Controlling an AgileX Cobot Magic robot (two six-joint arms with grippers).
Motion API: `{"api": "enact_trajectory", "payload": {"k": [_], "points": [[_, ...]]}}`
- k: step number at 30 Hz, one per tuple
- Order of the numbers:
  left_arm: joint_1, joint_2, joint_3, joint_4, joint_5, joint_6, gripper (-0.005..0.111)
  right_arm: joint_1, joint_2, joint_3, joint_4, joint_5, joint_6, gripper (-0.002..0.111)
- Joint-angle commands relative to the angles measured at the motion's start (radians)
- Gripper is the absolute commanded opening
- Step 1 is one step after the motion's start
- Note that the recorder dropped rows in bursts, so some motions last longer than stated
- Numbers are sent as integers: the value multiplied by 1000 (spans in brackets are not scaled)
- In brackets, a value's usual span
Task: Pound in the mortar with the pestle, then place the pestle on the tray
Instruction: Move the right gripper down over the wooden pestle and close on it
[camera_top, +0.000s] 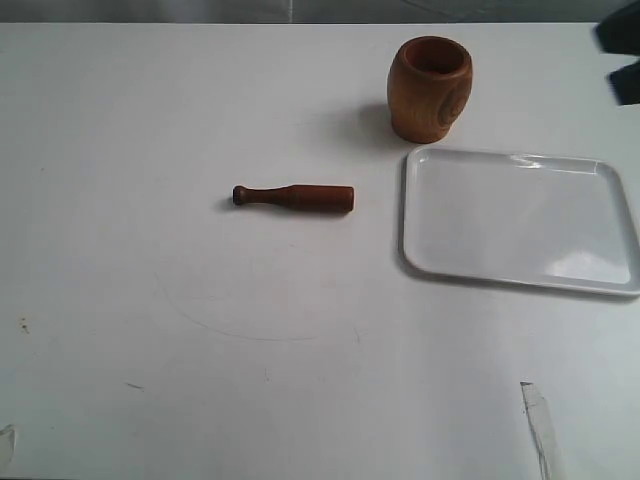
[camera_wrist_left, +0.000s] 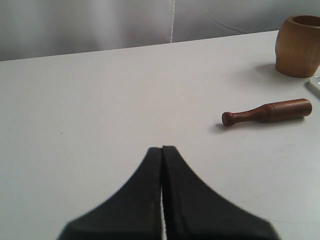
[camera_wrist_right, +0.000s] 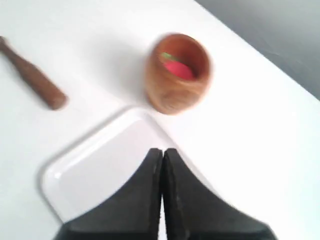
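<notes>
I will next use my right gripper to grab the pestle by its narrow neck below the knob. The pestle's thick end will stay free to pound in the mortar.
The light brown wooden mortar stands upright at the back of the white table, just behind the white tray. Something red and green lies inside the mortar. The reddish-brown pestle lies flat on the table left of the tray, knob pointing left. My left gripper is shut and holds nothing, well short of the pestle. My right gripper is shut and holds nothing, hovering over the tray. A dark part of the right arm shows at the exterior view's far right edge.
The tray holds nothing. A strip of clear tape sticks to the table near the front right. A faint pencilled arc marks the table in front of the pestle. The table's back edge meets a grey curtain.
</notes>
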Motion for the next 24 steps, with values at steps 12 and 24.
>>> {"api": "enact_trajectory", "payload": {"k": [12,24], "points": [[-8,-1,1,-7,-3,-8,0,415,652,-551,-32,98,27,0],[-8,-1,1,-7,-3,-8,0,568,1005,-836,-206,210,93,0]]}}
